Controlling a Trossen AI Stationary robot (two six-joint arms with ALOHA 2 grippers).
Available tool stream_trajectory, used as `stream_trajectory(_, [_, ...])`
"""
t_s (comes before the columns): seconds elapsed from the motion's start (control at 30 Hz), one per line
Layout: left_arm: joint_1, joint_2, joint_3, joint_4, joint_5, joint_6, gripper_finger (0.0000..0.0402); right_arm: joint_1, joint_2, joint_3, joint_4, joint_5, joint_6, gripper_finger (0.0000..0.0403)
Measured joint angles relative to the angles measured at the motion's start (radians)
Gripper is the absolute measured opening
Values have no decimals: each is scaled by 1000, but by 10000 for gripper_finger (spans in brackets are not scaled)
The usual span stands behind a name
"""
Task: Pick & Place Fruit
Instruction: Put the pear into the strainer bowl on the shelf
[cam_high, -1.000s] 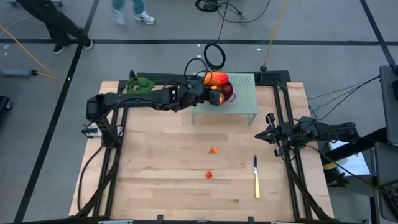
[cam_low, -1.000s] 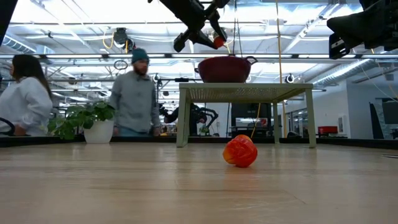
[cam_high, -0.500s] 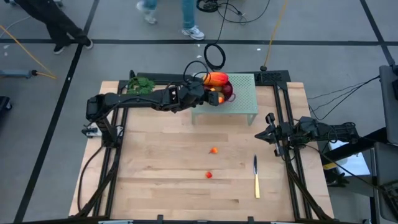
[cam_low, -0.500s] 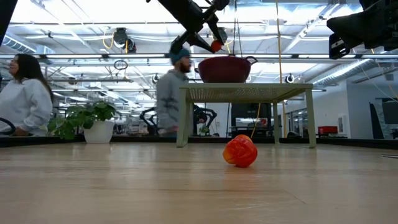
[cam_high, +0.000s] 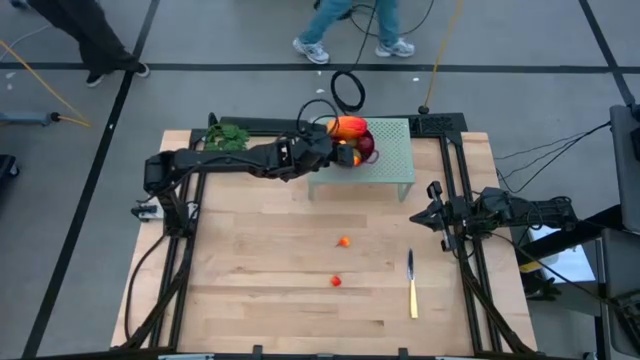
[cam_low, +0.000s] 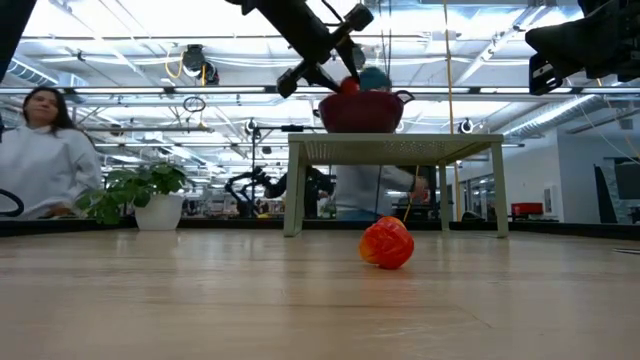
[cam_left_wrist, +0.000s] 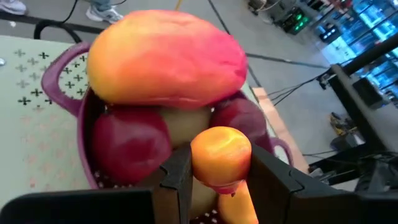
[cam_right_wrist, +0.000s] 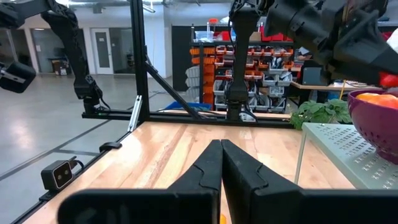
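Observation:
The tiny orange-red fruit (cam_left_wrist: 221, 155) hangs inside the bowl's rim in the left wrist view and would stay in the purple bowl. It is now time for my left gripper to open.
My left gripper (cam_high: 345, 155) hangs over a purple bowl (cam_high: 362, 142) that stands on a small pale-green stand (cam_high: 385, 165) at the table's far side, and it is shut on a tiny orange-red fruit (cam_left_wrist: 221, 155). In the bowl lie a large orange-red piece (cam_left_wrist: 168, 56), two dark red balls (cam_left_wrist: 130, 140) and an olive-brown oval (cam_left_wrist: 183, 118). Two more tiny orange-red fruits (cam_high: 344, 241) (cam_high: 336, 281) rest on the wooden table. My right gripper (cam_high: 432, 212) waits shut at the table's right edge. My left gripper pinches the tiny orange-red fruit (cam_left_wrist: 214, 146) between its two fingers (cam_left_wrist: 177, 177), one on each side. The fingers slant down from the table's left. The fruit is lifted clear, just above the bowl's rim (cam_low: 340, 97) in the low view (cam_low: 348, 86).
A yellow-handled knife (cam_high: 411, 285) lies near the table's right side. A leafy green bunch (cam_high: 228, 135) sits at the far left corner. People move in the room beyond the table. One tiny fruit (cam_low: 386, 243) shows close in the low view.
My left gripper, still shut on the tiny fruit, has come down toward the bowl, from well above the rim to just over it. A person has walked across behind the table.

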Motion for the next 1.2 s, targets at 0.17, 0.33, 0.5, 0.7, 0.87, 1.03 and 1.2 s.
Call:
stream_trajectory(0.17, [1, 10, 1, 19, -4, -1, 118, 0, 0, 0, 1, 0, 1, 0])
stream_trajectory(0.33, [1, 10, 0, 20, -4, -1, 118, 0, 0, 0, 0, 0, 3, 0])
stream_trajectory(0.5, [1, 10, 0, 17, 14, 5, 118, 0, 0, 0, 0, 0, 2, 0])
stream_trajectory(0.7, [1, 10, 0, 18, 6, 0, 118, 0, 0, 0, 0, 0, 0, 0])
stream_trajectory(0.87, [1, 10, 0, 19, 5, 0, 120, 0, 0, 0, 0, 0, 0, 0])
stream_trajectory(1.03, [1, 10, 0, 21, 5, 0, 152, 0, 0, 0, 0, 0, 0, 0])
stream_trajectory(1.2, [1, 10, 0, 23, 5, -2, 196, 0, 0, 0, 0, -1, 0, 0])
